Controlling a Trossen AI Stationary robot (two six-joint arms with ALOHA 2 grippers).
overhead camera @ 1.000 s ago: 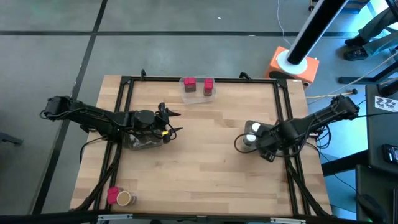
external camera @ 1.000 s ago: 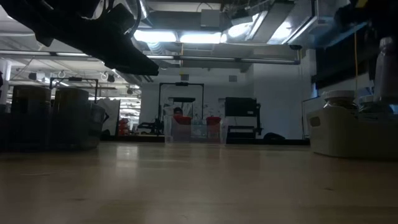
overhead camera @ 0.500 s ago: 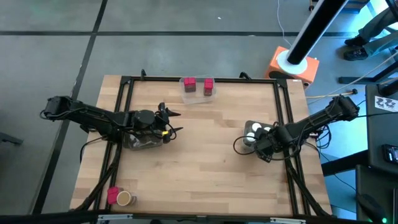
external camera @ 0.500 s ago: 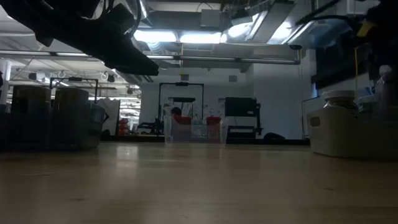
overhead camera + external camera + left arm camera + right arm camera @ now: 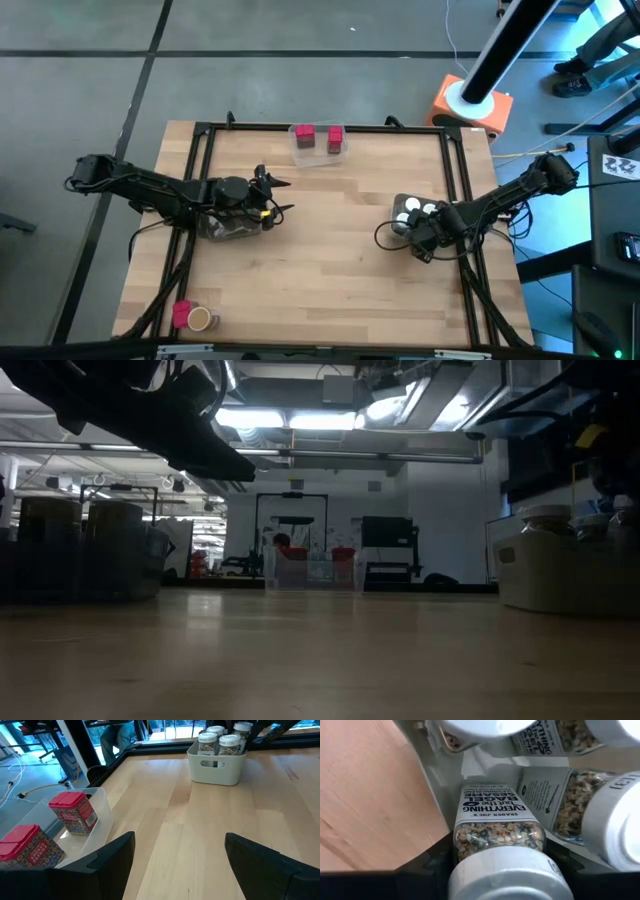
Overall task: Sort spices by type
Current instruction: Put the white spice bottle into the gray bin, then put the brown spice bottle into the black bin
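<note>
I should open my right gripper now: the held jar would stay in the grey bin, with its lower end down in there beside other jars.
A grey bin point(image 5: 397, 204) near the table's right edge holds several clear jars with white caps point(image 5: 413, 208). My right gripper point(image 5: 408, 228) reaches into it, one more jar point(image 5: 497, 827) between its fingers. My left gripper point(image 5: 282, 196) hangs open and empty left of centre, above a dark bin point(image 5: 228, 228). In the left wrist view its fingers point(image 5: 120, 852) frame bare wood. Two red blocks point(image 5: 303, 132) point(image 5: 335, 138) stand in a clear tray point(image 5: 320, 152) at the far edge. A magenta block point(image 5: 181, 314) and a tan cylinder point(image 5: 201, 319) sit at the near left corner. My right gripper pinches the jar between its two fingers point(image 5: 436, 856) just below the white cap point(image 5: 510, 875), on the clear shoulder point(image 5: 470, 837). The fingers come from above, slanting down into the bin. The jar's lower end point(image 5: 490, 792) is down inside the bin among the other jars.
Black frame rails point(image 5: 200, 150) run along the table's left, right and far sides. Bare wood point(image 5: 330, 260) lies between the two arms. An orange and white base with a dark pole point(image 5: 470, 100) stands past the far right corner.
My right gripper has moved down and slightly toward the near edge, carrying the jar from above the bin's rim down among the other jars. More white caps now show in the bin from above.
</note>
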